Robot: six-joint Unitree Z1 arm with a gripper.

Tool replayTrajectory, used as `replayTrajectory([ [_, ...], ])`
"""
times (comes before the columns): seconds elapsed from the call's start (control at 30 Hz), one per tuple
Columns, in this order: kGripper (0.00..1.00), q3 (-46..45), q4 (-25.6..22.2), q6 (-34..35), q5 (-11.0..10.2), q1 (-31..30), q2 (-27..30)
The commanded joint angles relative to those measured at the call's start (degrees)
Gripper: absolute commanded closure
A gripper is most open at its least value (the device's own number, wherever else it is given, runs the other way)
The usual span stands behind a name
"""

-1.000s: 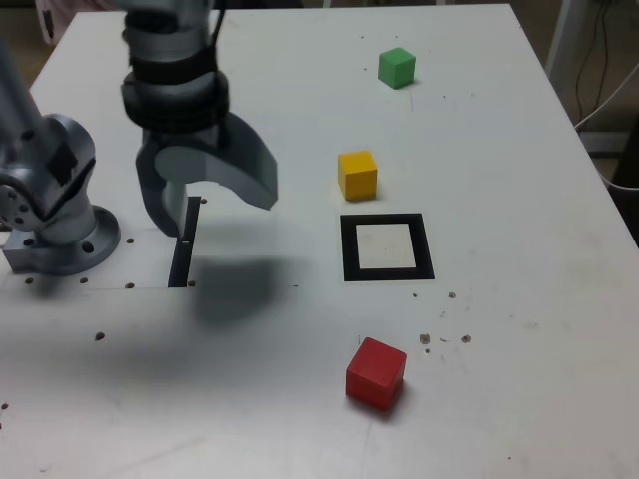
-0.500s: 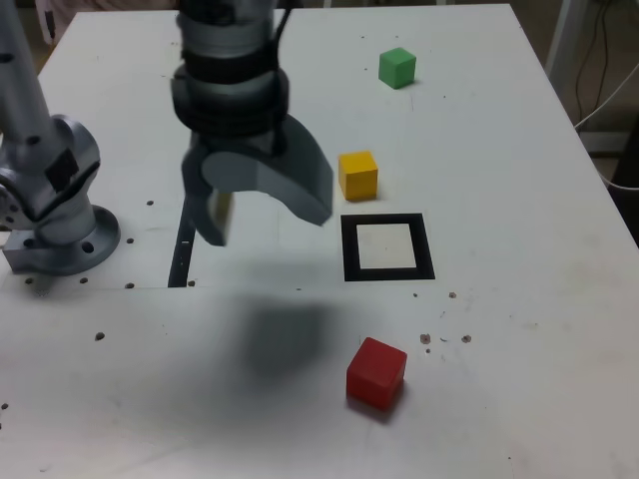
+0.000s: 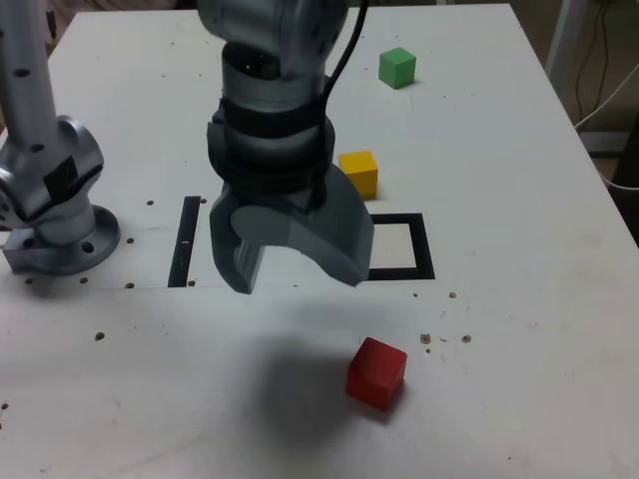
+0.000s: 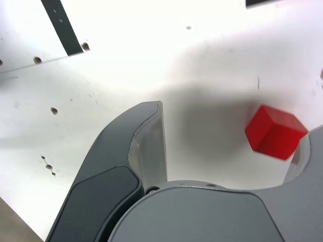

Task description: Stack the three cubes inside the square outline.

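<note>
The red cube should be gripped by its opposite sides next, so that my gripper can start the stack inside the square outline.
My gripper hangs open and empty above the white table, between the thin black strip and the square outline, whose left part it hides in the exterior view. The red cube lies on the table in front of the gripper, toward the exterior view's right. Behind the outline sits the yellow cube, with the green cube farther back. In the wrist view the red cube shows close to one finger of the gripper, not between the jaws. A corner of the outline shows at the frame's edge.
The arm's base stands at the exterior view's left. A thin black strip lies on the table beside it, also seen in the wrist view. Small screw holes dot the surface. Cables hang beyond the table's right edge.
The gripper has swung from over the black strip toward the exterior view's right and forward, now covering part of the square outline. It stays open. The cubes have not moved.
</note>
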State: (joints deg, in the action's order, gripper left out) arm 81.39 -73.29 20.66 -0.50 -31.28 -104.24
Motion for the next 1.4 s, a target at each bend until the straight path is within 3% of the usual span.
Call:
replayTrajectory([
  [0.0, 0.07, 1.23, -0.61, 0.44, 0.02, -1.03, -1.05],
  [0.53, 0.07, 11.13, -4.6, 2.64, 0.1, -7.07, -8.03],
  [0.7, 0.07, 13.62, -5.72, 2.88, -0.82, -7.72, -9.97],
  [0.93, 0.06, 13.74, -5.59, 2.39, -3.05, -7.55, -12.42],
  [1.37, 0.06, 15.54, -3.39, 0.19, -3.27, -7.39, -17.79],
])
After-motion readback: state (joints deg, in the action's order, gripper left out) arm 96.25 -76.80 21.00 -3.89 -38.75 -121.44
